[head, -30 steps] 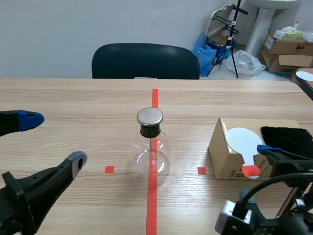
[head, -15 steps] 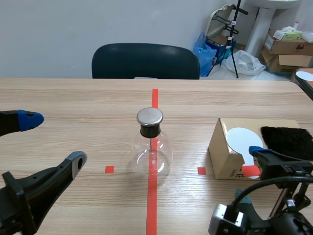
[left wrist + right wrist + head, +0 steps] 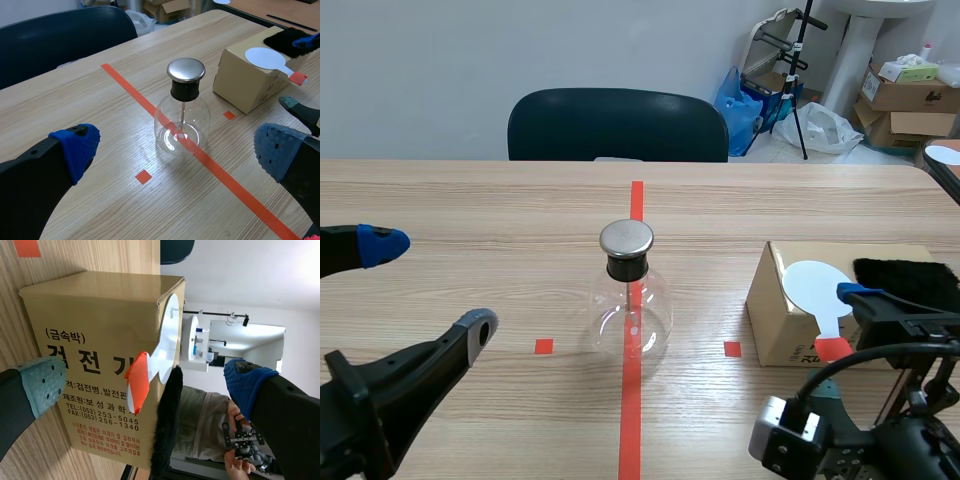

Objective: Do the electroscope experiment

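I will next pick up the paddle by its red handle with my right gripper. This will keep the paddle's white disc (image 3: 816,290) free for the electroscope experiment.
The electroscope, a clear glass flask (image 3: 631,312) with a metal cap (image 3: 626,238), stands on the red centre line. In the left wrist view the flask (image 3: 181,125) is ahead of my open left gripper (image 3: 175,150), well clear of both pads. At the right, a cardboard box (image 3: 782,325) carries a white disc paddle (image 3: 817,288) with an orange-red handle (image 3: 833,348) and a black fur cloth (image 3: 908,280). My right gripper (image 3: 145,385) is open at the box's near face, with the paddle's handle (image 3: 136,382) between its pads, untouched.
A dark chair (image 3: 617,125) stands behind the table's far edge. Cardboard boxes, bags and a stand clutter the back right corner. Small orange-red squares (image 3: 544,346) mark the wood on either side of the flask. The table edge (image 3: 938,180) lies just right of the box.
The right gripper shifted a little left beside the box, then rose slightly. The left arm, flask, box and paddle have not moved.
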